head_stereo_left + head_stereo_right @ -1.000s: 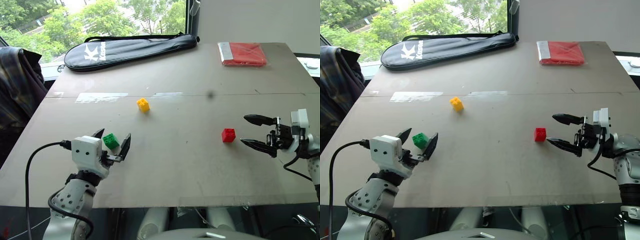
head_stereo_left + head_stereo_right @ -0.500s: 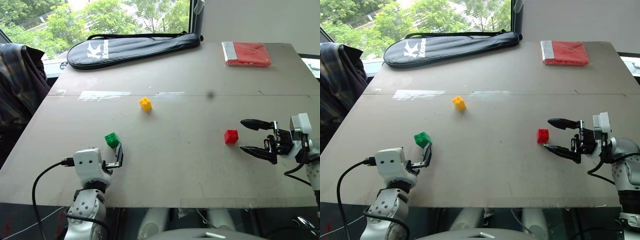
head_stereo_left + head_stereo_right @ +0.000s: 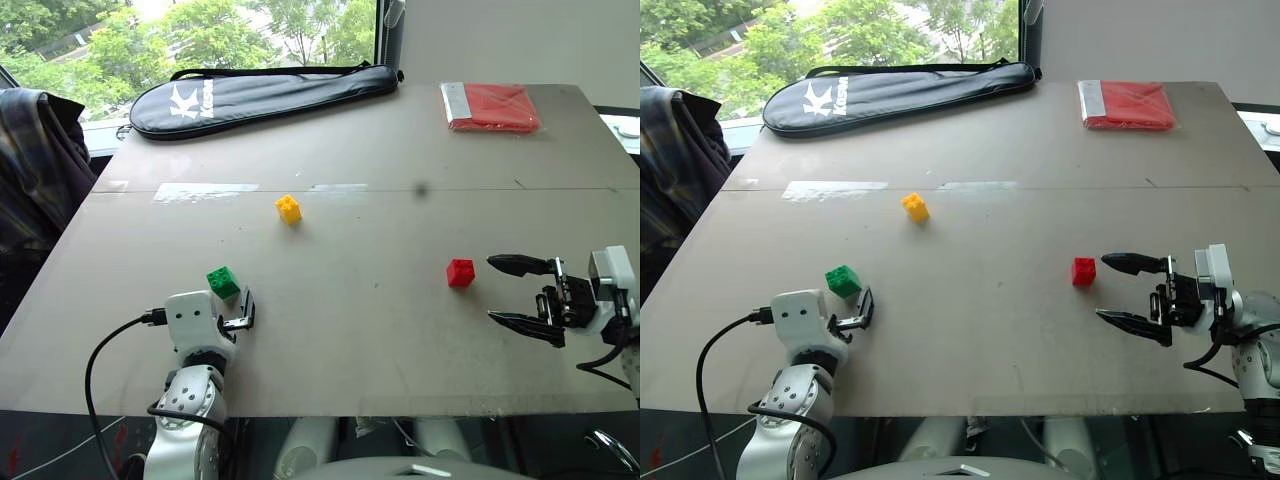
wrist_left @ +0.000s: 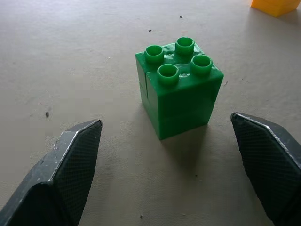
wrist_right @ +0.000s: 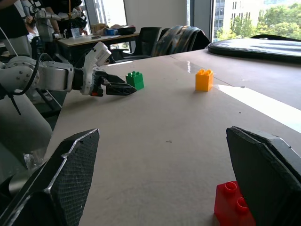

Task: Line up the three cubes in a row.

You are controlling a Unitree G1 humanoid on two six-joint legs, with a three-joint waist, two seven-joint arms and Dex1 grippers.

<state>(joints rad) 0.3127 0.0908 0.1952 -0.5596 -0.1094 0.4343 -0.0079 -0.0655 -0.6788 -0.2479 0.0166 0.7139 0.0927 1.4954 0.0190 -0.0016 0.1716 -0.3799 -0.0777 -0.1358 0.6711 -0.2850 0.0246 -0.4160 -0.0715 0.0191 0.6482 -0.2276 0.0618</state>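
Note:
Next, my left gripper grabs the green cube point(image 3: 223, 282) by its sides to set the green cube in a row beside the red cube point(image 3: 460, 272).
Three studded cubes stand apart on the table point(image 3: 350, 330): yellow cube point(image 3: 288, 208) at mid-table, green cube point(image 3: 223, 282) near the front left, red cube point(image 3: 460, 272) at the right. My left gripper point(image 3: 228, 298) lies low over the table just in front of the green cube, open, and the cube stands a little beyond its fingertips point(image 4: 80, 141). Further right, my right gripper point(image 3: 491, 290) points left, open, its far fingertip a short way right of the red cube. Nothing is held.
A black racket bag point(image 3: 260, 90) lies along the far edge. A flat red packet point(image 3: 490, 105) sits at the far right corner. A pale tape strip point(image 3: 205, 192) crosses the table. A plaid jacket point(image 3: 30, 160) hangs off the left side.
The left gripper has sunk and drawn back towards me; the green cube, earlier between its fingers, now stands ahead of them. The right gripper has eased back from the red cube.

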